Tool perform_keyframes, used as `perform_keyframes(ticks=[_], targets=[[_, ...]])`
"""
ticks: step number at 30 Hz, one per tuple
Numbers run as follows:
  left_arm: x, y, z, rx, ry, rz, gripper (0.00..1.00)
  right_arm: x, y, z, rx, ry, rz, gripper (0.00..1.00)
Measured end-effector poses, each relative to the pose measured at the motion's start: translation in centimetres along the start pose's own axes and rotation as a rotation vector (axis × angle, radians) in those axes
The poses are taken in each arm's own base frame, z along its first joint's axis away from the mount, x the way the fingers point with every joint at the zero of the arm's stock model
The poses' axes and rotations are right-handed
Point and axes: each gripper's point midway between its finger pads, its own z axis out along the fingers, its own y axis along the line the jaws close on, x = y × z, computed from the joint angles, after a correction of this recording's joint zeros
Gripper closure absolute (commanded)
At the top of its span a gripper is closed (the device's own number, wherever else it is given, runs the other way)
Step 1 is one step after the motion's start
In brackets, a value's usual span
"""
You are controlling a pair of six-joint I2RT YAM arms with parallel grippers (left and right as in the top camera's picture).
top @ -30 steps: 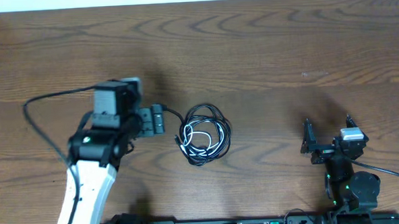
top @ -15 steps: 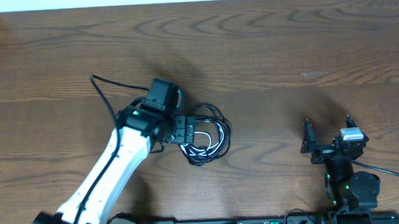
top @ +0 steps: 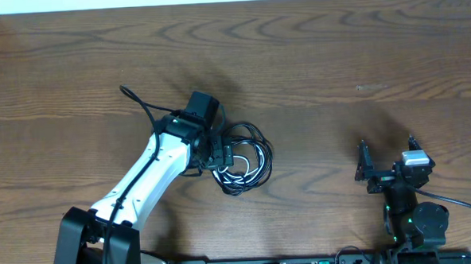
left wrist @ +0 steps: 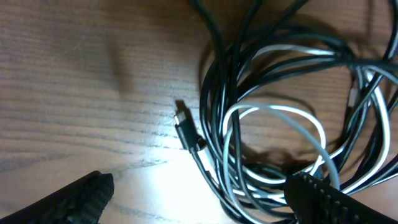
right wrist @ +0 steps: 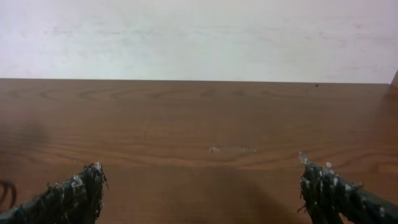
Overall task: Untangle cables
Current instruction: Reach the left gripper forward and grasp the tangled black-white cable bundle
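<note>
The bundle's loops (top: 221, 177) (left wrist: 219, 144) beside the black plug are the part my left gripper should grab next. The opposite loops will then stay free to untangle.
The cables lie in a small looped bundle (top: 244, 157) on the wooden table: a thin black cable (left wrist: 214, 109) coiled with a shorter white cable (left wrist: 273, 112). A small black plug end (left wrist: 185, 127) sticks out at the bundle's left side. My left gripper (top: 223, 154) is open and hovers low over the bundle's left edge; in the left wrist view its fingers (left wrist: 199, 199) straddle the lower left loops. My right gripper (top: 386, 159) is open and empty at the table's right front, far from the bundle; its wrist view (right wrist: 199, 193) shows mostly bare table and white wall, with a bit of black cable at the left edge.
A thick black cable (top: 143, 108) loops off the left arm behind the gripper. A small pale mark (top: 369, 87) lies on the wood at the right. The table's far edge (top: 230, 0) meets a white wall.
My left arm has swung right and stretched out, bringing its open gripper from left of the bundle onto the bundle's left edge. The right arm has not moved.
</note>
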Motion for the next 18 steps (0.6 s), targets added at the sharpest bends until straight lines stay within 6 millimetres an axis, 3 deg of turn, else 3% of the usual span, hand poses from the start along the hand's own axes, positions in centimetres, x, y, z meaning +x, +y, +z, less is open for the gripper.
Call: perform_keyframes(ticks=[8,18], targets=[[0.0,-0.6,0.2,0.005,-0.004,-0.007,0.07,0.0,0.0,0.0,0.0,0.0,0.0,0.01],[0.6,-0.6,2.1,-0.017,0.042,-0.017,0.07,0.0,0.0,0.0,0.0,0.0,0.0,0.01]])
